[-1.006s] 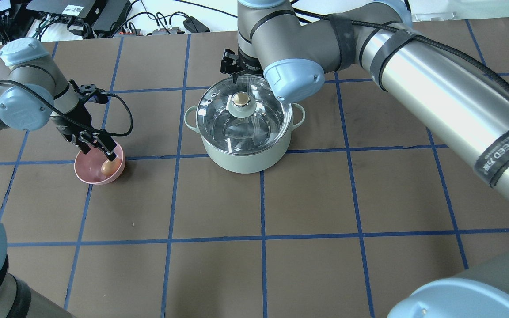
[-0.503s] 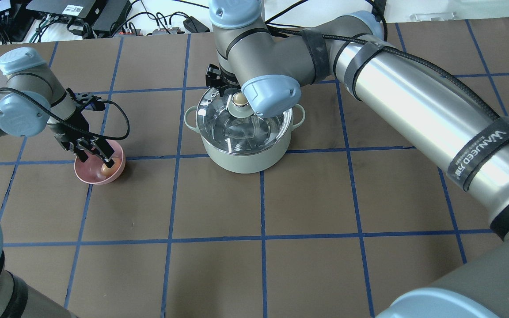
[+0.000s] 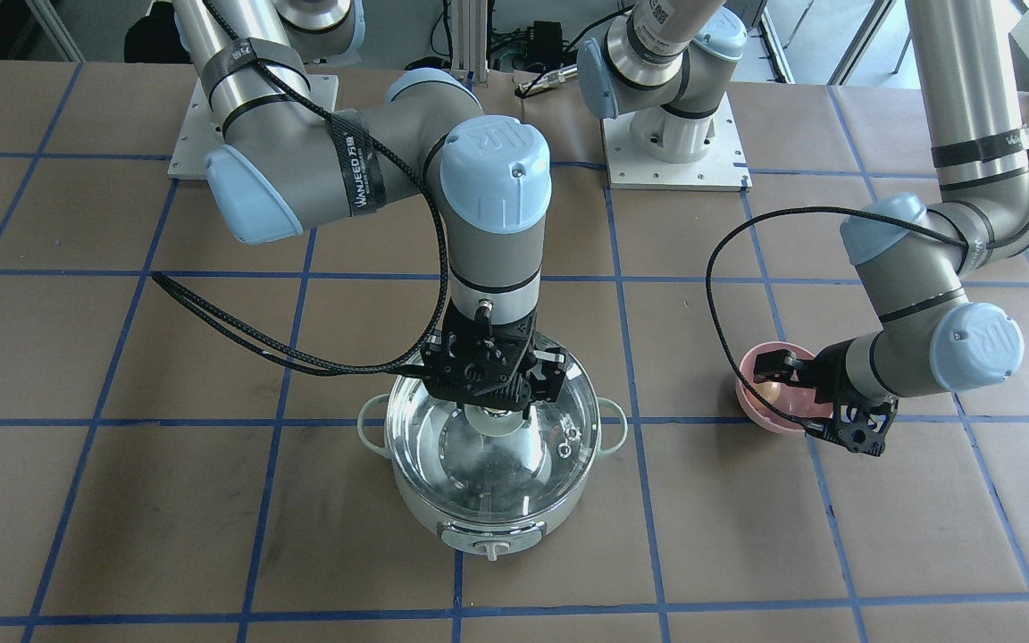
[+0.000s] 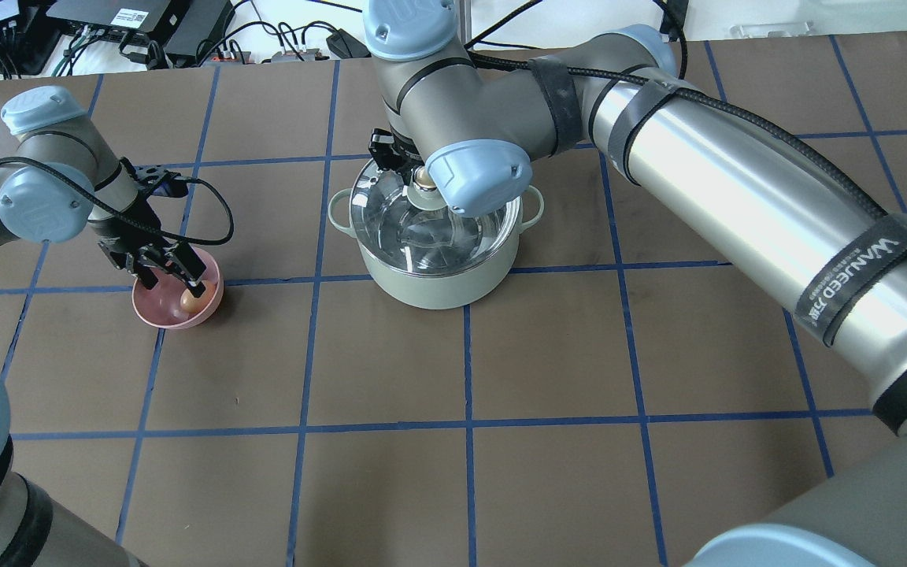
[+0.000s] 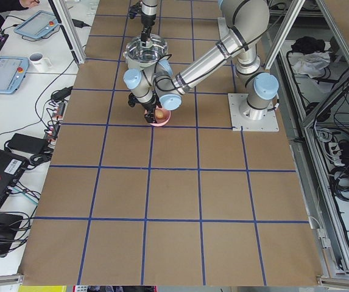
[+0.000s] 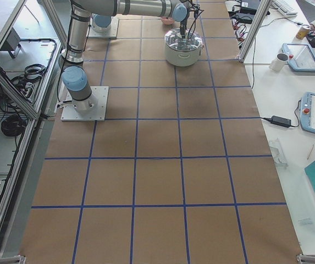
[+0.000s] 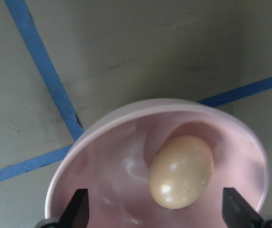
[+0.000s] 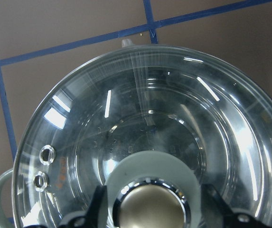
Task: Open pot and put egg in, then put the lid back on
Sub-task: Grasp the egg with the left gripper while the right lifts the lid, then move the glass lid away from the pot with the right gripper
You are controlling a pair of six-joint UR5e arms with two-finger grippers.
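Note:
The robot's right gripper should take hold of the glass lid by its narrow tan knob (image 8: 151, 206) next, because the lid is far wider than the gripper's open fingers.
The mint-green pot (image 4: 438, 283) stands mid-table with the glass lid (image 4: 410, 232) on it. My right gripper (image 3: 492, 406) hangs straight over the lid's tan knob (image 8: 150, 209). It is open, with a finger (image 8: 98, 206) on each side of the knob's green base. The egg (image 7: 181, 173) lies in a small pink bowl (image 4: 156, 309) to the pot's left. My left gripper (image 4: 174, 276) is open and low over the bowl, its fingertips (image 7: 79, 209) either side of the egg and not touching it.
The brown table (image 4: 548, 370) carries a blue tape grid. Cables and electronics (image 4: 146, 24) lie past its far edge. The pot's control knob (image 3: 489, 546) faces the operators' side. The right arm's forearm (image 4: 737, 205) reaches across the table's right half.
My right wrist has moved a little toward the front, bringing the gripper from the lid's far rim to over the knob. My left gripper has shifted slightly over the bowl.

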